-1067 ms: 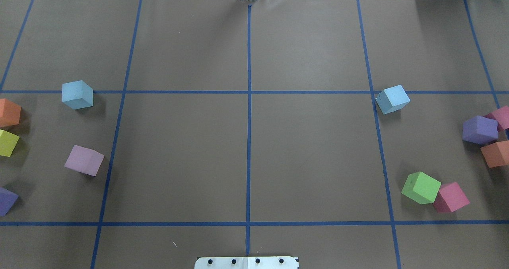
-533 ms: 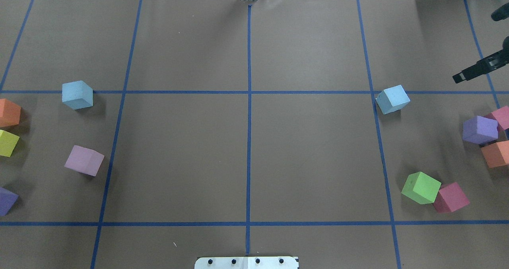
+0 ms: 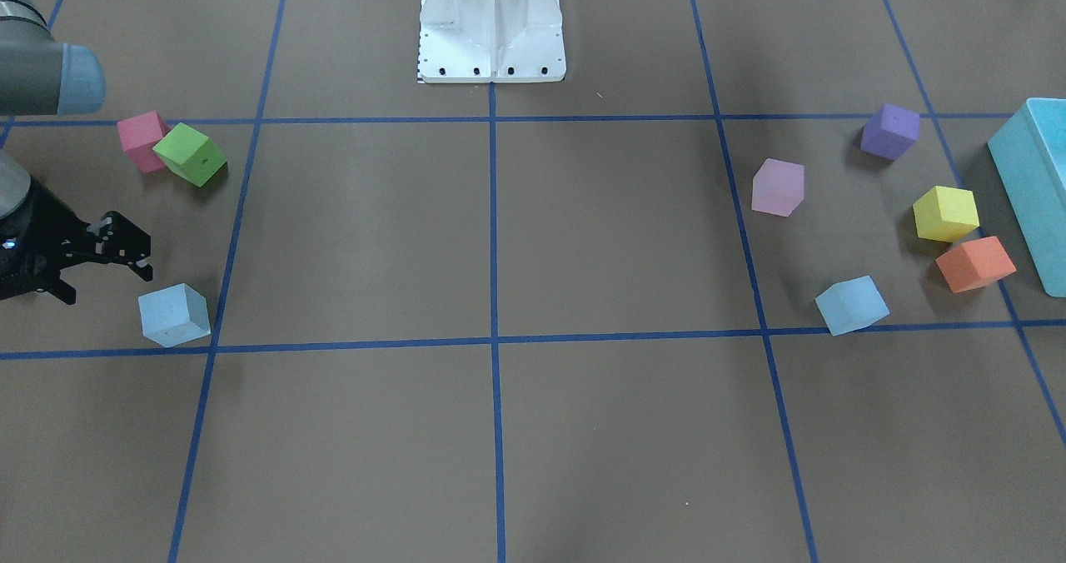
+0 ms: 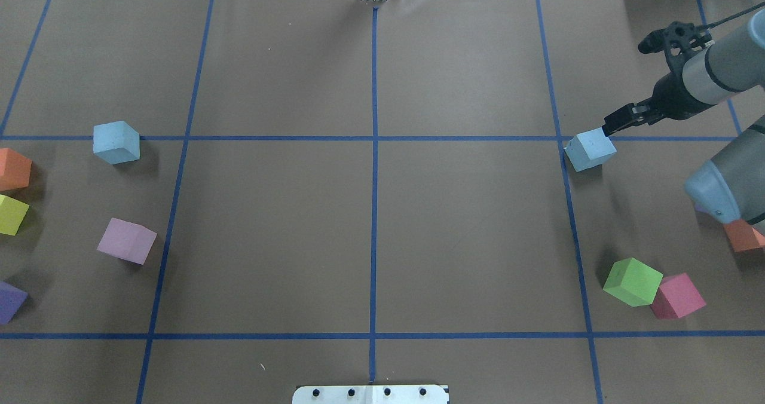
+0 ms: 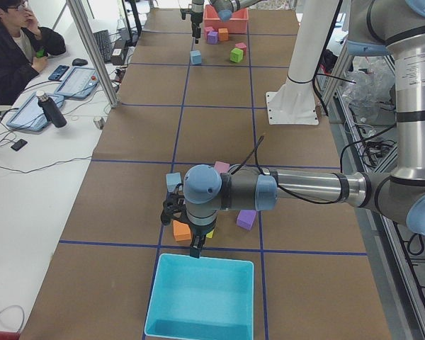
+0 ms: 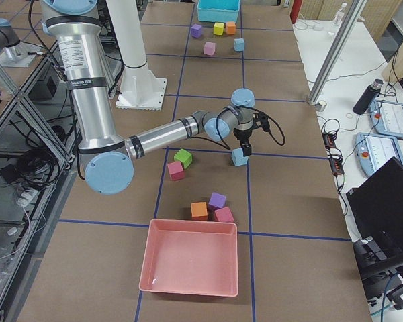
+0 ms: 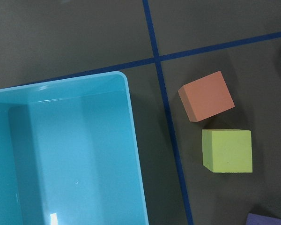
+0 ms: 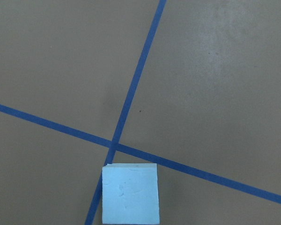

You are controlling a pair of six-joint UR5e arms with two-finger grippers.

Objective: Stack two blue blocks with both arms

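Observation:
Next, my right gripper picks up the blue block at the tape crossing by its opposite sides to stack the two blue blocks.
One pale blue block (image 4: 590,148) sits on the table at the right, by a tape crossing. It also shows in the front-facing view (image 3: 173,315) and low in the right wrist view (image 8: 130,193). The other blue block (image 4: 116,142) sits far to the left (image 3: 851,305). My right gripper (image 4: 611,129) hangs just beside and above the right block, jaws open and empty (image 3: 107,284). My left gripper (image 5: 196,248) shows only in the exterior left view, over the far rim of the teal box; it is empty, but I cannot tell whether it is open.
A teal box (image 7: 61,150) stands at the left end, with an orange cube (image 7: 206,96) and a yellow cube (image 7: 227,151) beside it. A lilac cube (image 4: 127,241) lies left. Green (image 4: 632,281) and pink (image 4: 677,296) cubes lie right. A pink tray (image 6: 191,258) stands at the right end.
My right arm has come in from the right edge, and its gripper has moved left to the right blue block. The arm's elbow now hides the purple and pink cubes. No block has moved.

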